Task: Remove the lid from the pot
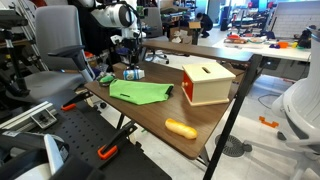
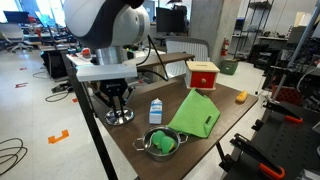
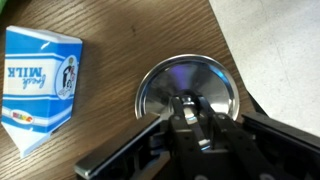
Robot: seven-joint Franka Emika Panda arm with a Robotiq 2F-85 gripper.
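Note:
My gripper opens now to release the silver lid, since the silver lid's rim lies flat against the wooden tabletop, inside the table edge.
The silver pot stands near the table's front edge with something green inside and no lid on it. The round silver lid is apart from the pot, at the table's corner, and also shows in an exterior view. My gripper is right over the lid, its fingers shut on the knob at the lid's middle. In an exterior view the gripper points straight down at the lid. I cannot tell whether the lid rests on the table or hangs just above it.
A blue and white milk carton lies beside the lid, between lid and cloth. A green cloth, a wooden box with a red face and an orange object are on the table. The table edge is close to the lid.

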